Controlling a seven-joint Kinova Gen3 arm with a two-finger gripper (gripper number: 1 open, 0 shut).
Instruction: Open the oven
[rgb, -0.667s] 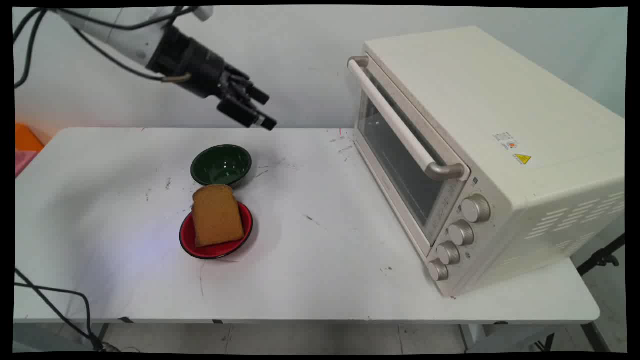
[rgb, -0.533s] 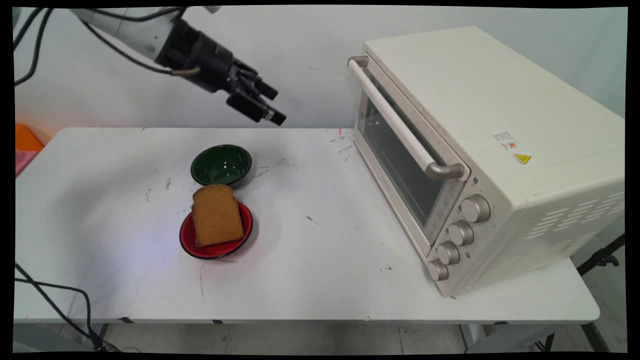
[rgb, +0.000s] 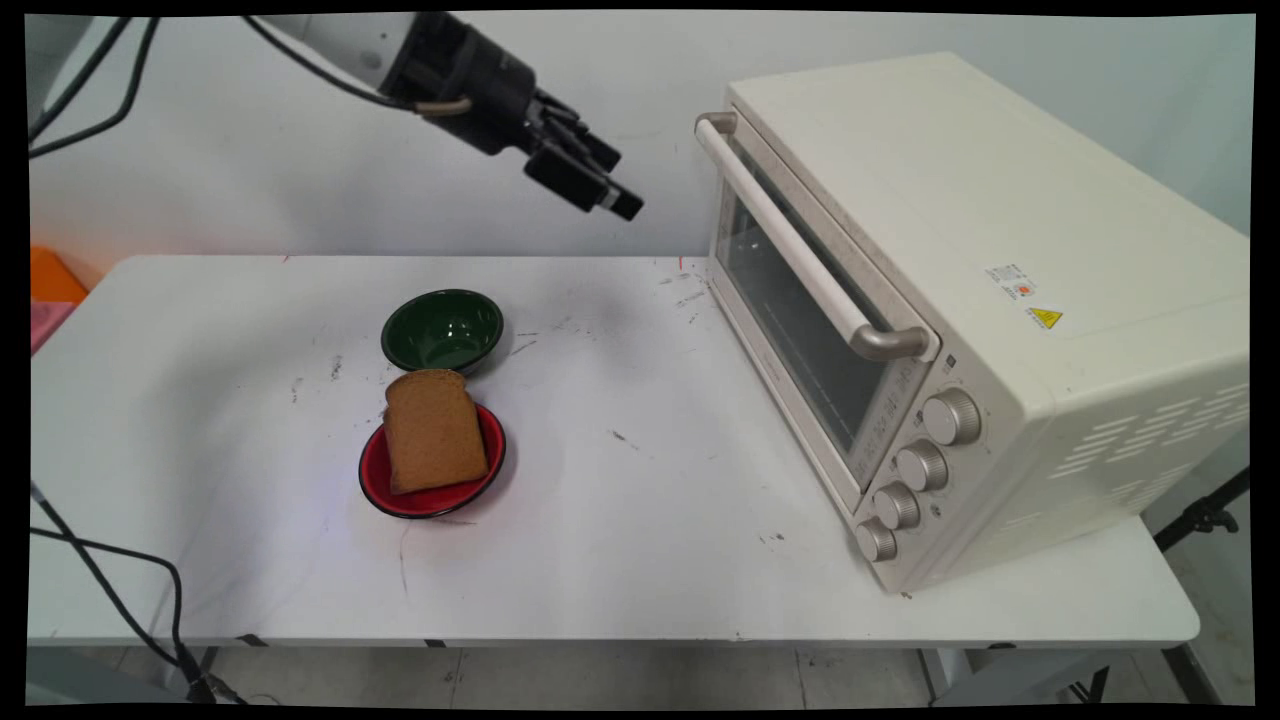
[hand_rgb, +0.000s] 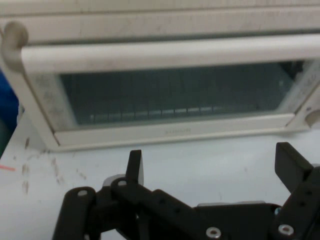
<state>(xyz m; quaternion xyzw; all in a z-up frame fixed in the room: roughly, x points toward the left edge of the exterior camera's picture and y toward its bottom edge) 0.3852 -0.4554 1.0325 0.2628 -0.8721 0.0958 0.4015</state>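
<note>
I need to shut my gripper and hook the handle by its long cream bar (rgb: 786, 222) with my closed fingers next, to open the toaster oven's glass door (rgb: 798, 324).
My black gripper (rgb: 612, 182) hangs in the air above the table's far side, open, with nothing between its fingers (hand_rgb: 134, 166). It points at the cream toaster oven (rgb: 960, 300), a short way left of the oven's bar handle (rgb: 800, 245). In the hand view the shut glass door (hand_rgb: 175, 95) and the handle (hand_rgb: 160, 54) fill the upper half, beyond the gripper (hand_rgb: 210, 167). A brown slice of bread (rgb: 433, 431) lies on a red plate (rgb: 375, 480) well below and left of the gripper. A green bowl (rgb: 442, 330) sits just behind the plate.
The white table (rgb: 640, 560) carries dark scuff marks. Four knobs (rgb: 920, 465) line the oven's front right side. Black cables (rgb: 110, 590) hang at the near left. An orange object (rgb: 50, 275) shows at the far left edge.
The gripper has moved right and slightly up, from above the green bowl toward the oven's door handle. Bread, plate, bowl and oven have stayed put.
</note>
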